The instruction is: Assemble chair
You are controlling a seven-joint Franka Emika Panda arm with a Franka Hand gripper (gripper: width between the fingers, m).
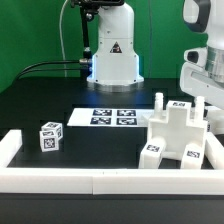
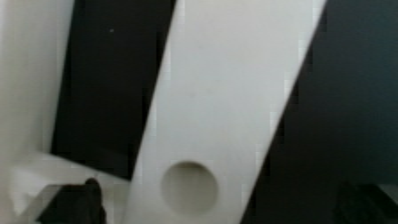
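The gripper's fingers are around the plank in the wrist view, level with the round hole, so I should close my gripper on the white plank (image 2: 222, 90).
In the exterior view a cluster of white chair parts (image 1: 176, 136) with marker tags stands at the right, an upright post (image 1: 160, 102) among them. My gripper (image 1: 203, 92) hangs just above the cluster's far right side. In the wrist view a long white plank (image 2: 222, 90) with a round hole (image 2: 187, 186) fills the middle, very close and blurred. My gripper (image 2: 228, 200) straddles it. One dark finger (image 2: 75, 202) shows on one side and the other finger (image 2: 381, 196) at the far edge, each apart from the plank. The jaws stand open.
Two small white tagged blocks (image 1: 50, 136) sit together at the exterior view's left. The marker board (image 1: 113, 117) lies in the middle before the robot base (image 1: 113, 60). A low white wall (image 1: 70, 180) borders the front and sides of the black table.
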